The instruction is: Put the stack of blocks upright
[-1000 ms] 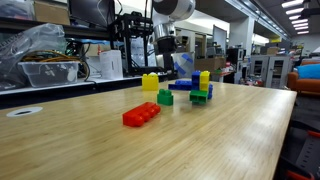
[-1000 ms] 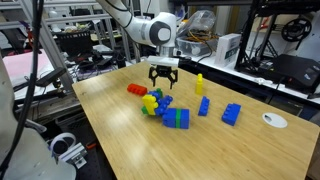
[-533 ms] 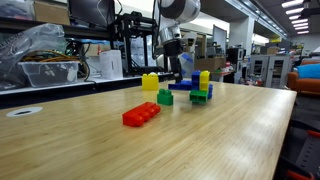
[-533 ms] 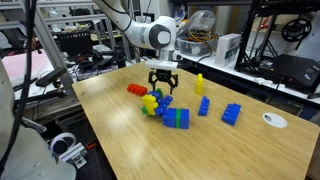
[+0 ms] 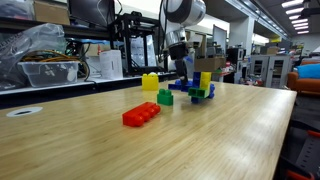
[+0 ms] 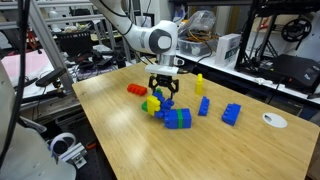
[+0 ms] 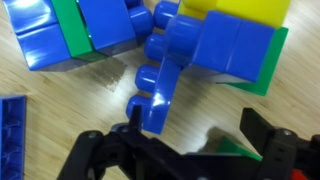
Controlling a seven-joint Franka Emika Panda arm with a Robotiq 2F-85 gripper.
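Observation:
I'll grab the blue studded brick (image 7: 160, 85) across its lower end next, to lift it upright. The yellow and green bricks stay free.
The stack of blocks (image 7: 205, 45) lies on its side on the wooden table: a blue studded brick (image 7: 160, 85) joined to yellow and green bricks. In an exterior view the stack (image 6: 156, 103) sits near the table's middle. My gripper (image 7: 190, 140) is open and hangs just above the stack. Its left finger (image 7: 128, 140) is beside the blue brick's lower end and its right finger (image 7: 258, 132) stands over bare wood. It holds nothing. The gripper shows in both exterior views (image 6: 163, 93) (image 5: 184, 72).
A blue-and-green block (image 7: 60, 35) (image 6: 178, 118) lies right next to the stack. A long red brick (image 6: 137, 89) (image 5: 141, 114), a tall yellow piece (image 6: 199, 83) and two blue pieces (image 6: 232, 114) lie around. A single yellow block (image 5: 150, 82) stands behind the red brick.
My gripper has come down over the block cluster, still open. The stack of blocks has shifted and turned a little.

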